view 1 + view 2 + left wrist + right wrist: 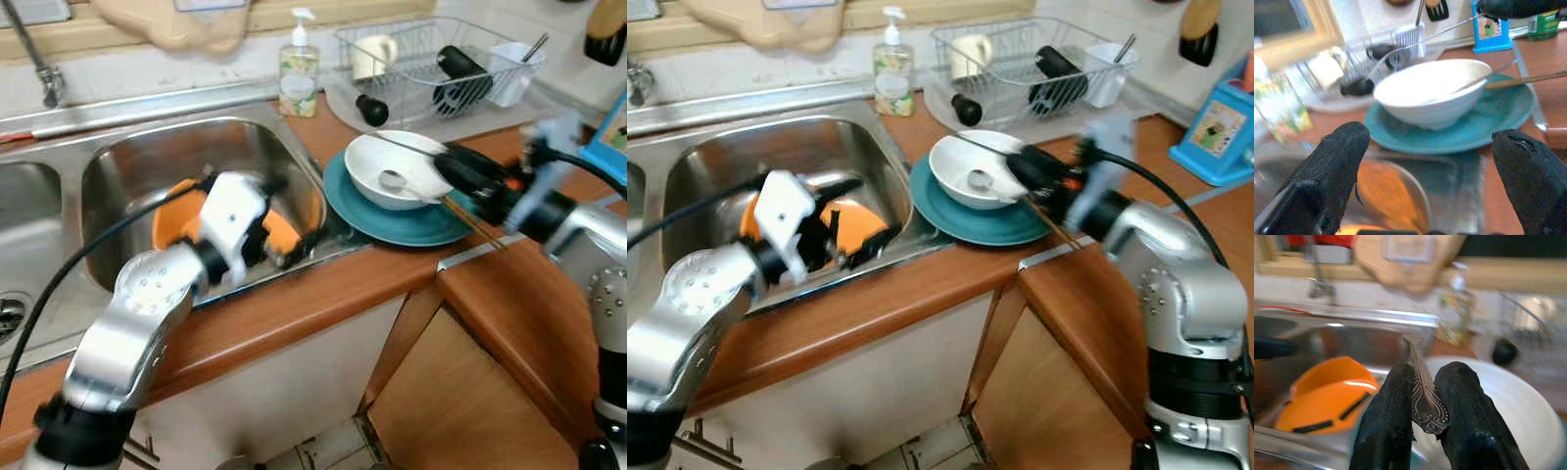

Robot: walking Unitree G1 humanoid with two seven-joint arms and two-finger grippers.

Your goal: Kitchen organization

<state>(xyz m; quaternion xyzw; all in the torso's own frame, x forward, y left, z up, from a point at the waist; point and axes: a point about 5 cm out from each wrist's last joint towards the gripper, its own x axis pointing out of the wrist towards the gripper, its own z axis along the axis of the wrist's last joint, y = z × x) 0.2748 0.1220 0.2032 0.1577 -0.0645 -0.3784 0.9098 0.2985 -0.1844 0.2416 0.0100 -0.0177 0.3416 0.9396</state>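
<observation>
My left gripper will next take hold of the silver utensil by its bare loose end point(378, 135) point(1367, 78), because the fingers of my right gripper cover one end of the utensil.
An orange bowl point(168, 223) lies tilted in the steel sink point(147, 147). My left gripper point(294, 220) hangs over it inside the basin, open, with nothing between its fingers point(1337, 161). On the counter to the right, a white bowl point(392, 162) with a small spoon point(392, 180) in it stands on a teal plate point(392, 223). Brown chopsticks point(475, 223) rest on the plate's right rim. My right gripper point(460, 171) hovers at the white bowl's right edge, shut on a silver utensil point(1422, 401) that points out over the bowl toward the sink.
A wire dish rack point(431, 59) holding cups and a black item stands at the back right, with a soap bottle point(298, 73) beside it. A tap point(39, 69) is at the back left and a blue box point(1220, 132) at the far right. A closed wooden cabinet front runs below the counter on the right.
</observation>
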